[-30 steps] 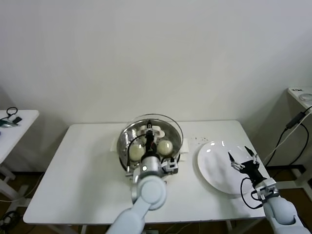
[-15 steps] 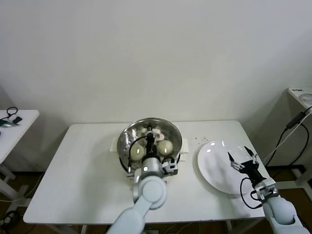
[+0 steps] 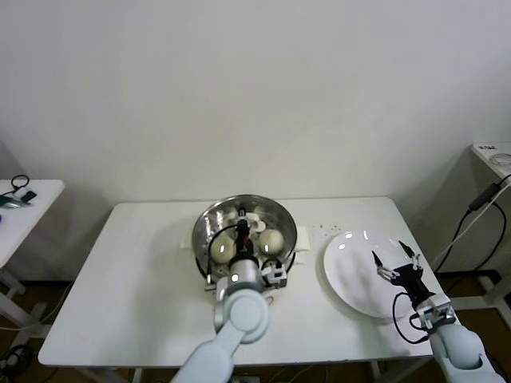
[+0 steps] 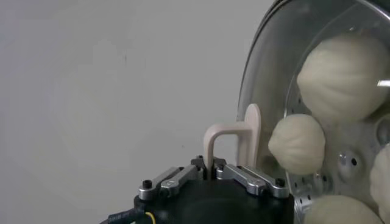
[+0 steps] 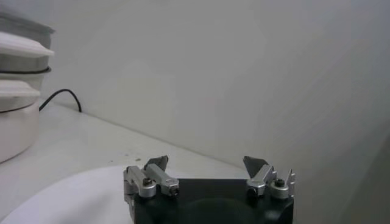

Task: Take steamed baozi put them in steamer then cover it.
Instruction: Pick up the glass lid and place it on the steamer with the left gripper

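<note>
The left gripper needs to let go of the cover: the glass cover lies on the steamer over the baozi, so it would stay there.
The steamer stands mid-table with the baozi inside. The clear glass cover lies low over the steamer. My left gripper is shut on the cover's cream bar handle. The left wrist view shows the jaws closed on that handle, with several baozi behind the glass. My right gripper hovers open and empty over the white plate; it is also open in the right wrist view.
The white plate lies at the table's right and holds nothing. Small dark specks lie between steamer and plate. A side table stands at far left, a shelf with cables at far right.
The cover, held raised and tilted above the steamer before, has come down with my left gripper and now lies low over the steamer. The right arm has barely moved.
</note>
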